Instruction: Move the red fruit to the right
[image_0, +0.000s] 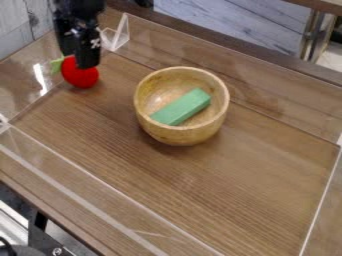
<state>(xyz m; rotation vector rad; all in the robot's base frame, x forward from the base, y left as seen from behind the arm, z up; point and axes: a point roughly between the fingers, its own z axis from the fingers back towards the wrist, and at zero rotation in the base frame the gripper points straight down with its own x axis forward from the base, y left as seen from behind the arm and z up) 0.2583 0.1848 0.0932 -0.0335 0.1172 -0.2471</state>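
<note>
My gripper grabs the red fruit by its round red body (83, 79) next, then moves the fruit across past the wooden bowl.
The red fruit (82, 75) is a small round bright-red toy lying on the wooden table at the far left, with a bit of green at its left side. My black gripper (78, 52) hangs straight down right over it, fingers open and reaching to the fruit's top, partly covering it. Nothing is held between the fingers. Whether the fingertips touch the fruit cannot be told.
A wooden bowl (150, 118) holding a green rectangular block (181, 106) stands right of the fruit, mid-table. Clear plastic walls (40, 72) edge the table at left and front. A clear plastic stand (116, 37) sits behind the fruit.
</note>
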